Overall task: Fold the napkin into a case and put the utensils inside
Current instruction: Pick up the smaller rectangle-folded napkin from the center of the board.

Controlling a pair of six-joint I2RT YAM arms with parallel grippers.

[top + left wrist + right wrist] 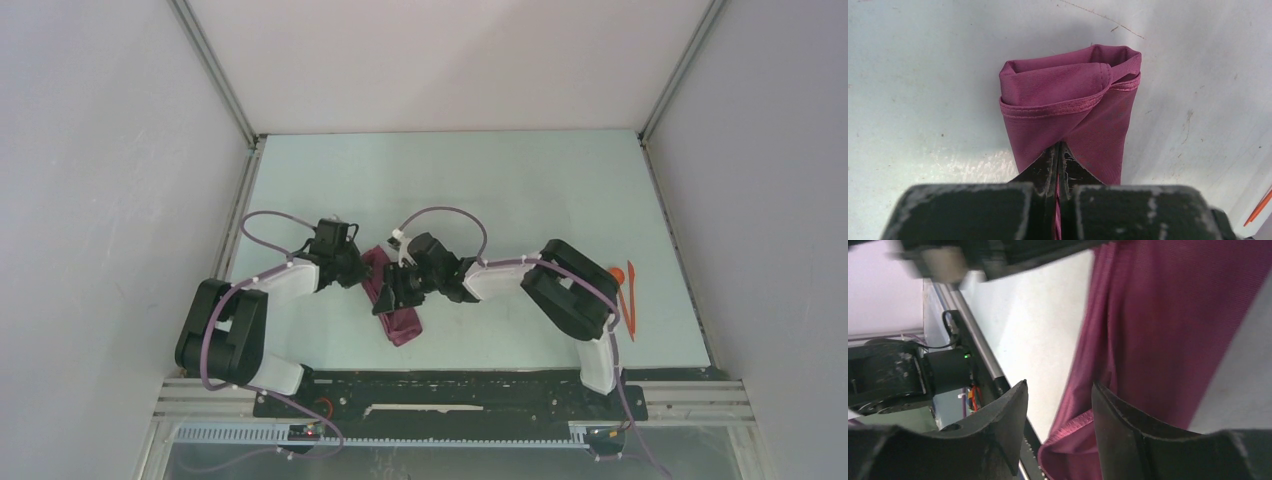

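Note:
I should next grab the napkin's hemmed side edge toward the napkin's near end with my right gripper, to pick up the folded napkin and move it.
The napkin (393, 300) is folded into a narrow maroon strip lying near the middle of the table. My left gripper (362, 270) is shut on its far end. In the left wrist view the pinched cloth (1068, 100) hangs from the closed gripper (1060, 150), with its folded layers open at the end. My right gripper (398, 290) is open at the strip's side. In the right wrist view the gripper (1058, 390) straddles the hemmed edge of the napkin (1158, 330) without closing on it. The orange utensils (627, 295) lie at the table's right edge.
The pale table (500, 190) is walled by white panels on three sides. A black base rail (450, 390) runs along the near edge. One orange utensil (1259, 207) shows at the lower right of the left wrist view.

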